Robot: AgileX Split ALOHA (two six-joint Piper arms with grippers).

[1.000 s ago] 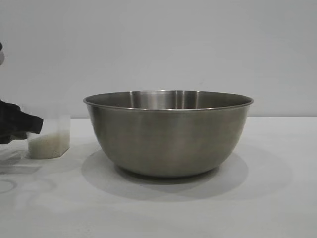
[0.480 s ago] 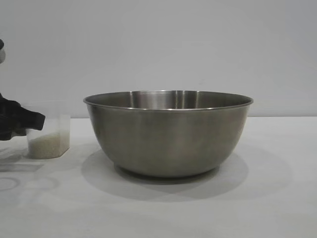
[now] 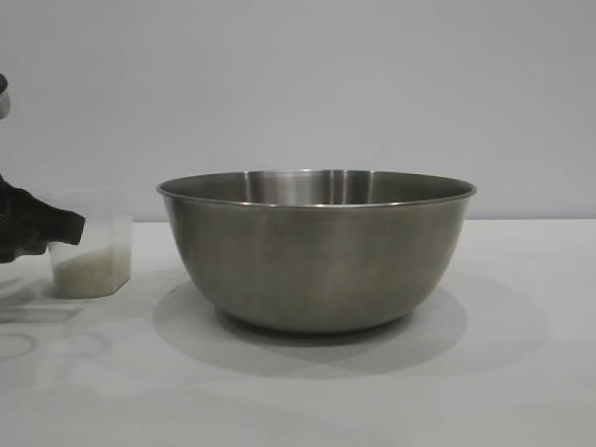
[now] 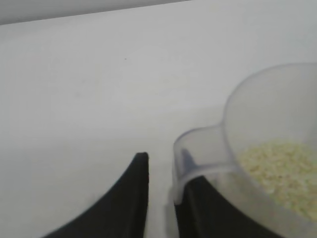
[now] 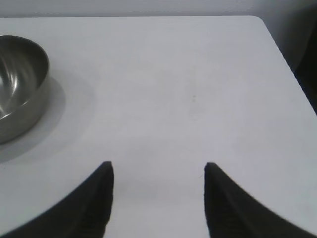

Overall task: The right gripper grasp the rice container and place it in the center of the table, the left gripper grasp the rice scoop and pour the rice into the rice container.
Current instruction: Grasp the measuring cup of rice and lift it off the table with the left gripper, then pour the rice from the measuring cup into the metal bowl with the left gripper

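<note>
The robot's left gripper will grab the rice scoop next by its handle [image 4: 202, 148] to lift it and tip it over the metal bowl, because there is loose rice inside the scoop.
The rice container [image 3: 317, 251], a wide steel bowl, stands in the middle of the white table [image 3: 512, 372]. To its left stands the rice scoop [image 3: 91, 256], a clear cup with a pale layer of rice [image 4: 282, 163]. My left gripper [image 3: 51, 228] is at the scoop's side away from the bowl. In the left wrist view the left gripper [image 4: 163, 171] is narrowly open: one finger lies under the scoop's handle [image 4: 198, 148], while bare table shows between the other finger and the handle. My right gripper [image 5: 158, 168] hangs open over bare table, well away from the bowl [image 5: 20, 89].
The table's far corner and edge [image 5: 267, 29] lie beyond the right gripper. A plain pale wall [image 3: 298, 84] stands behind the table. Bare surface lies to the right of the bowl and in front of it.
The left gripper has risen a little and edged closer to the scoop's side, and has been closing. The bowl and the scoop have not moved.
</note>
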